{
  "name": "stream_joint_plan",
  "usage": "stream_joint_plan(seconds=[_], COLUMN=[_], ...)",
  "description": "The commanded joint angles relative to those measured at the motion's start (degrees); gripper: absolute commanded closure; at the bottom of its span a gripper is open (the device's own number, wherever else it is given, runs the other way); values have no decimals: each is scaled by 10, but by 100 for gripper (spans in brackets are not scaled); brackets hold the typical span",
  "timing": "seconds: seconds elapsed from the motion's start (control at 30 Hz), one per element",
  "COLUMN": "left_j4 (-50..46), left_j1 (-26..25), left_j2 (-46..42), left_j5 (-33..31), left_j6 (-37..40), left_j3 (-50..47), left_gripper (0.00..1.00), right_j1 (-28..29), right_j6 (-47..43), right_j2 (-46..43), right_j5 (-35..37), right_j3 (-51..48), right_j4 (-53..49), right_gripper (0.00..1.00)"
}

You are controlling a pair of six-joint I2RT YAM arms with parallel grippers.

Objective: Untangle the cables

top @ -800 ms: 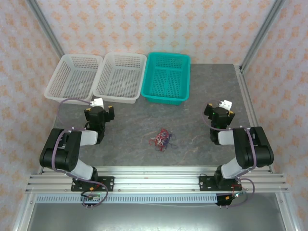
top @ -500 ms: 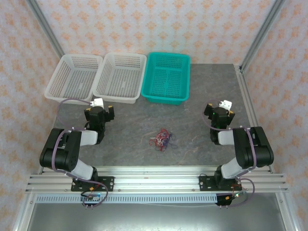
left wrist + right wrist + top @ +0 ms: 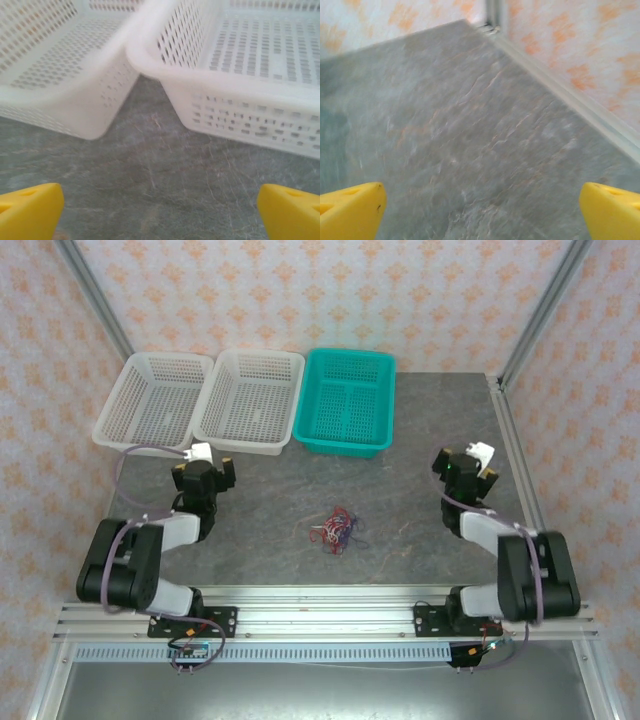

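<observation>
My left gripper grabs only the red wire (image 3: 321, 532) next, at the tangle's edge, to draw it out and untangle the cables.
The cables (image 3: 335, 528) lie as a small tangle of thin red, dark blue and white wires on the grey table (image 3: 400, 540), at its middle near the front. My left gripper (image 3: 205, 472) hangs to the left of the tangle, just in front of the white baskets, open with nothing between its yellow fingertips (image 3: 30, 210). Over at the table's right side my right gripper (image 3: 466, 472) also stands open and empty, its yellow fingertips (image 3: 610, 210) wide apart above bare table. Both grippers are well apart from the cables.
Two white mesh baskets (image 3: 155, 400) (image 3: 250, 398) and a teal basket (image 3: 348, 400) line the back of the table. The left wrist view looks at the gap between the two white baskets (image 3: 100, 100) (image 3: 240, 95). A metal frame rail (image 3: 580, 100) borders the right edge.
The right arm has swung its wrist to the right and risen a little; its gripper now points toward the right rear corner. The left arm shifted slightly. The cables have not moved.
</observation>
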Motion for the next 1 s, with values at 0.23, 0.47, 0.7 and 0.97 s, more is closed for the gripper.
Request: stream_joint_plan(seconds=[0.23,0.47,0.7,0.97], left_j4=[-478,-584,-621,-607], left_j1=[-13,-226,-427,-486], left_j2=[-298,-265,-108,-30], left_j5=[57,157,155,193], left_j6=[-269,-381,-408,-422], left_j3=[119,189,247,244], left_gripper=[1,23,32,53], right_j1=[6,109,257,305], right_j6=[207,152,120,151], right_j2=[-206,-107,-31,13], right_j5=[-284,-442,-393,-386], right_j3=[199,329,348,307], right_j4=[-493,-689,-757,-717], right_gripper=[0,1,1,1])
